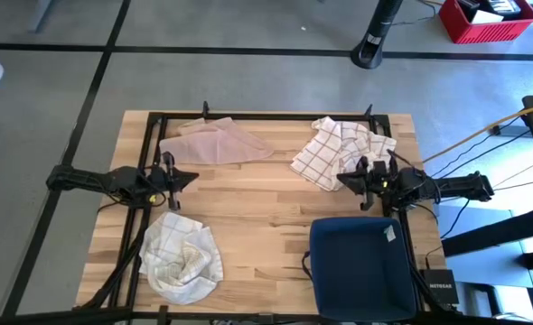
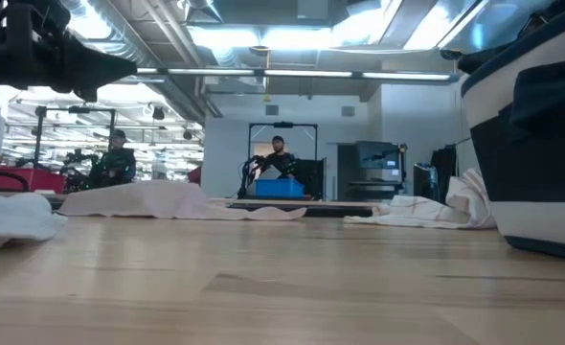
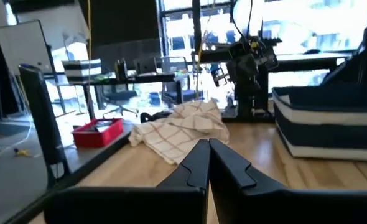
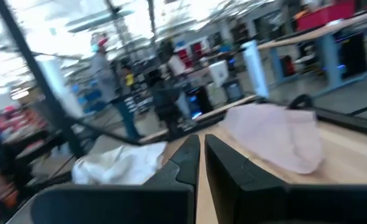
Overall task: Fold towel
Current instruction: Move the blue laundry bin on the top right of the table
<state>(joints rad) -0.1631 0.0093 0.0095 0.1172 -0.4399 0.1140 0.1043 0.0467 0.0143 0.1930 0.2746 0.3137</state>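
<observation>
My right gripper takes hold of the grid towel by its corner (image 1: 296, 165) next, to draw the grid towel to the table's middle for folding.
Three towels lie crumpled on the wooden table. A pale pink towel (image 1: 217, 143) lies near the far edge, left of centre. A white towel with a dark grid (image 1: 339, 149) lies at the far right, and a white towel with a faint check (image 1: 183, 257) at the near left. My left gripper (image 1: 190, 178) hovers shut over the table's left side, between the pink and near-left towels. My right gripper (image 1: 341, 181) hovers shut at the right, just near of the grid towel. Neither touches cloth. The left wrist view shows the grid towel (image 3: 183, 127); the right wrist view shows the pink towel (image 4: 277, 134).
A dark blue bin (image 1: 361, 266) stands at the near right corner, right beside my right arm; it also shows in the low view (image 2: 531, 144). A black frame runs along the table's far and side edges (image 1: 266, 117). Bare wood lies between the grippers at the table's middle.
</observation>
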